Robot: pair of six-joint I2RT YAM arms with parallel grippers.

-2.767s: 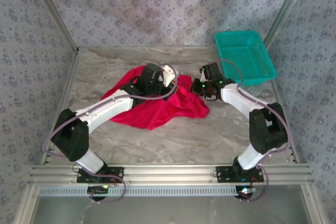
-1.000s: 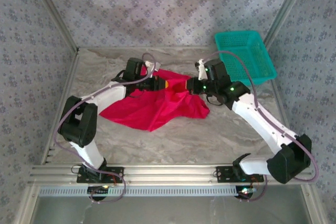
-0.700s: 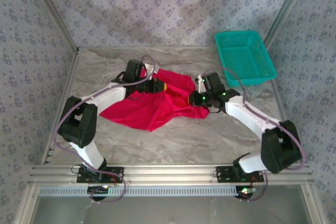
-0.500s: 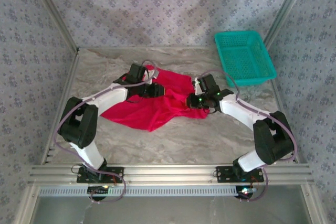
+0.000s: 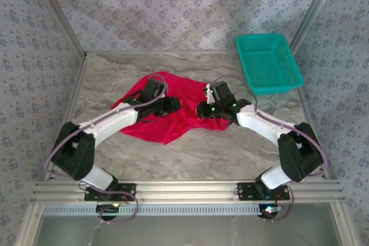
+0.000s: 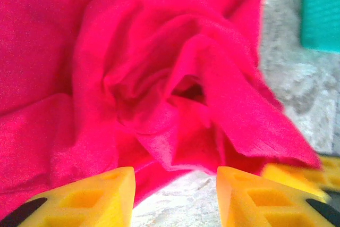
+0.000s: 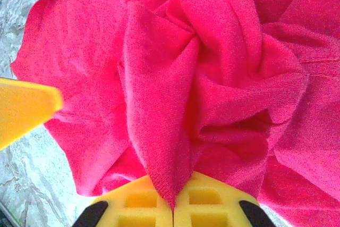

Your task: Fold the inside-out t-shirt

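Next, my left gripper pinches the bunched t-shirt by its near edge (image 5: 187, 129) (image 6: 174, 171) beside the twisted folds, to open the t-shirt.
The red t-shirt (image 5: 173, 120) lies crumpled on the marble table (image 5: 196, 154), bunched into twisted folds (image 6: 159, 67). My left gripper (image 5: 174, 104) hovers low over the shirt's middle. In the left wrist view its yellow fingers (image 6: 90, 198) stand apart with bare marble between them and the cloth just beyond (image 6: 175, 198). My right gripper (image 5: 200, 110) faces it from the right, a hand's width away. Its jaws (image 7: 173, 200) are shut on a pointed fold of the t-shirt (image 7: 175, 78).
A teal mesh basket (image 5: 268, 63) stands at the back right, apart from the shirt; its corner (image 6: 321, 9) shows in the left wrist view. Patterned walls close in the table on three sides. Bare marble lies in front of the shirt.
My left gripper has opened and let go of the cloth, then moved nearer and leftward. My right gripper pulled its fold left and toward the front; the shirt is more bunched.
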